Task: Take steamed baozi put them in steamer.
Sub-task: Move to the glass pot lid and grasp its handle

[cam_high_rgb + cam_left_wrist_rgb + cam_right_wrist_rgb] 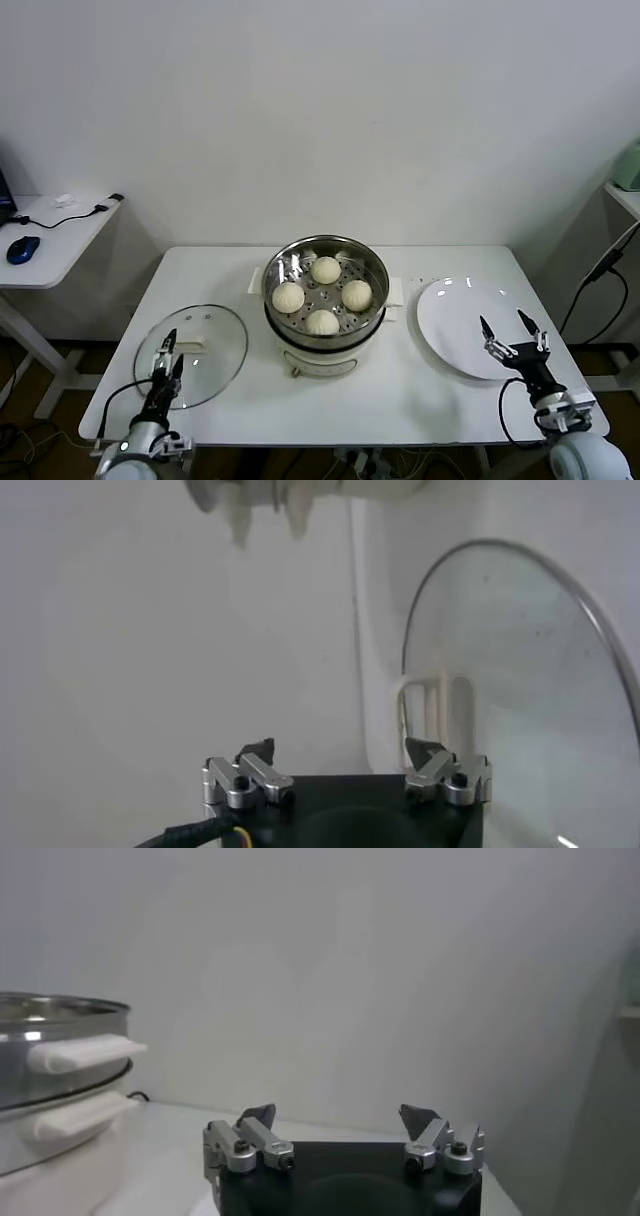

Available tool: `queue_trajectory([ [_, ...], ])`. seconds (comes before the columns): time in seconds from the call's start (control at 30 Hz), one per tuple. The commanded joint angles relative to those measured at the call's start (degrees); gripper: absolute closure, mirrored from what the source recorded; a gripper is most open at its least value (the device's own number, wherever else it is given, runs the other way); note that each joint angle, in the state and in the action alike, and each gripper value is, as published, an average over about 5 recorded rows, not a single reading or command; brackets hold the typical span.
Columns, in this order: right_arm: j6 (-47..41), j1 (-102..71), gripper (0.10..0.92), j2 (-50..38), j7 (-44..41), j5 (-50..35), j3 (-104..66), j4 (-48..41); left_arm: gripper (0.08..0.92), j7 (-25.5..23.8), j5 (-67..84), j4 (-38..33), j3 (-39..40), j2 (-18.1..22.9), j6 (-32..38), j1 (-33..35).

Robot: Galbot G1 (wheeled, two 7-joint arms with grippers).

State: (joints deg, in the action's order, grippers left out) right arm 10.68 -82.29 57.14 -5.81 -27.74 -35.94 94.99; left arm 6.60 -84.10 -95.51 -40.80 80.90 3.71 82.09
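Observation:
My left gripper grabs the lid by its narrow white handle (191, 345) (424, 710) next, since the lid's glass disc is far wider than my open fingers.
Several cream-white baozi (326, 269) lie on the perforated tray inside the shiny steel steamer (385, 285) at the middle of the white table. My left gripper (172, 352) hovers open over the middle of the glass lid (205, 345), next to its handle, nothing between its fingers. In the left wrist view the left gripper (340, 752) is open, with the lid (520, 680) beyond it. My right gripper (503, 322) is open above the near part of the white plate (450, 310) and holds nothing. The right wrist view shows the right gripper (338, 1116) open and the steamer (50, 1048) off to one side.
The plate lies right of the steamer and the glass lid left of it. A side desk with a blue mouse (22, 249) and cables stands at far left. Bare table (400, 400) runs along the front edge between my arms.

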Motion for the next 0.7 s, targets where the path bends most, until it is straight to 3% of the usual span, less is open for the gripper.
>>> queue_trajectory([
  [0.03,0.2,-0.9,0.203,1.6,0.1,2.5,-1.3,-1.1,0.177,1.7,-4.2,12.0,0.7,-0.9,-1.5,-10.0],
  [0.7,1.3,0.9,0.203,2.3,-0.9,4.6,-0.7,-4.0,0.177,4.5,-0.1,16.7,2.9,-0.8,-2.8,-14.4],
])
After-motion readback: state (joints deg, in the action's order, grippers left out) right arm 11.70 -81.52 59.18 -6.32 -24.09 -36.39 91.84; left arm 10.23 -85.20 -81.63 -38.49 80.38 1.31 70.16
